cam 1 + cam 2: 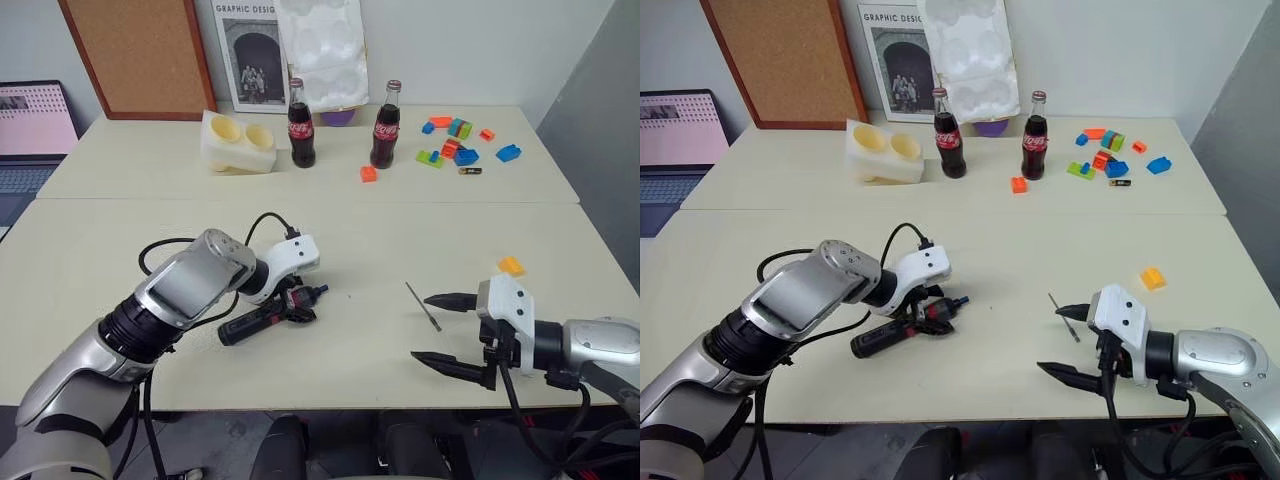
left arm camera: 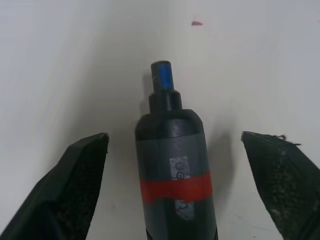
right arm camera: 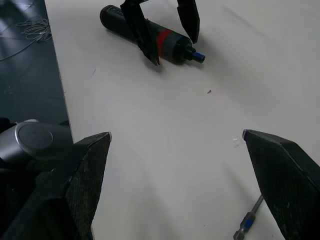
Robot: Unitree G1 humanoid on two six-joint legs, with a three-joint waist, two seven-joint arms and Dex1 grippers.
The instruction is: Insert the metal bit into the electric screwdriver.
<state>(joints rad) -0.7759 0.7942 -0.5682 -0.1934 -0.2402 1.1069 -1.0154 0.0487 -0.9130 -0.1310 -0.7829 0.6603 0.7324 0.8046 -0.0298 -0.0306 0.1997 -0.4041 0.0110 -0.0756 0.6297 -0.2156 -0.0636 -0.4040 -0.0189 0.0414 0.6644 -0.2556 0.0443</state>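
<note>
Next, my left gripper grabs the electric screwdriver by its red-banded body, so the electric screwdriver's blue-marked tip stays free to take the metal bit.
The electric screwdriver (image 1: 250, 322) lies flat on the cream table (image 1: 360, 240), left of centre, black with a red band and a small blue tip (image 2: 162, 76) pointing right. My left gripper (image 1: 298, 305) points down over its tip end and is open. One finger (image 2: 75, 185) stands on each side of the body, with a gap to each. The metal bit (image 1: 423, 306), a thin dark rod, rests on the table to the right. My right gripper (image 1: 422, 327) hovers open just in front of it, near the front edge, with nothing between its fingers.
Two cola bottles (image 1: 301, 125) (image 1: 386, 125) and a white moulded block (image 1: 238, 142) stand on the far table. Coloured bricks (image 1: 460, 140) are scattered at the back right, and one orange brick (image 1: 511, 265) lies near my right arm. A laptop (image 1: 25, 130) sits far left.
</note>
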